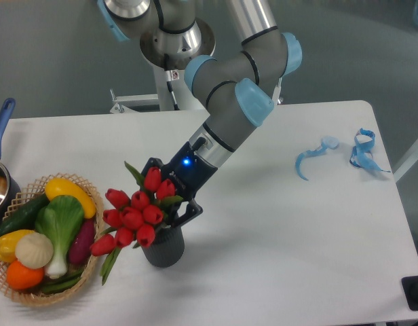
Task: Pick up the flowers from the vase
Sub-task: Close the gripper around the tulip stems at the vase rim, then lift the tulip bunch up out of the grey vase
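Observation:
The gripper takes hold of the flowers by their stems just below the blooms next, to pick them up from the vase.
The flowers, red tulips with green leaves, stand in the dark grey ribbed vase near the table's front left and lean to the left. My gripper comes down at a slant from the upper right, right against the back of the bunch. Its jaws stand apart, one black finger behind the top blooms and the other at the bunch's right side just above the vase mouth. The blooms hide the fingertips.
A wicker basket of plastic vegetables sits directly left of the vase, almost touching the lowest blooms. A pot with a blue handle is at the left edge. Blue ribbon scraps lie at the right. The arm's base stands behind.

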### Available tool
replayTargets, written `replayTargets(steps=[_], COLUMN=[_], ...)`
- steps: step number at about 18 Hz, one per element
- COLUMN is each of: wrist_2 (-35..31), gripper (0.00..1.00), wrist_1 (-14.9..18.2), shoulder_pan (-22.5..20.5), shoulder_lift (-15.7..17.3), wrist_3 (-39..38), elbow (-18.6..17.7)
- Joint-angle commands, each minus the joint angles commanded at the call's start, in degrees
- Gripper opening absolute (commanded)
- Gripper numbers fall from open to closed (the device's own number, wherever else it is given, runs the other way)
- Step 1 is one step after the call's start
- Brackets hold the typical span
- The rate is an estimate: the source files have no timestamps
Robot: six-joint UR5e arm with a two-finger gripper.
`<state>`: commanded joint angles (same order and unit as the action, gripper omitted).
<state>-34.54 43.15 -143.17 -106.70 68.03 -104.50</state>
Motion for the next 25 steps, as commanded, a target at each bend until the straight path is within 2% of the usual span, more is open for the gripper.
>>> replayTargets(steps=[6, 11, 17, 19, 22, 25], wrist_2=[0.6, 1.4, 5.3, 6.3, 8.8, 10.1], gripper=[0.34, 0.34, 0.34, 0.34, 0.34, 0.34], wrist_1=[0.0, 0.1, 0.0, 0.1, 0.1, 0.1], shoulder_pan=[-0.4, -1.4, -2.6, -3.1, -4.6, -5.8], shoulder_lift=[1.0, 4.9, 6.8, 6.9, 6.9, 6.9], wrist_3=[-2.2, -6.9, -13.4, -15.0, -21.5, -24.0], elbow=[0.0, 0.3, 2.3, 3.9, 7.7, 9.7])
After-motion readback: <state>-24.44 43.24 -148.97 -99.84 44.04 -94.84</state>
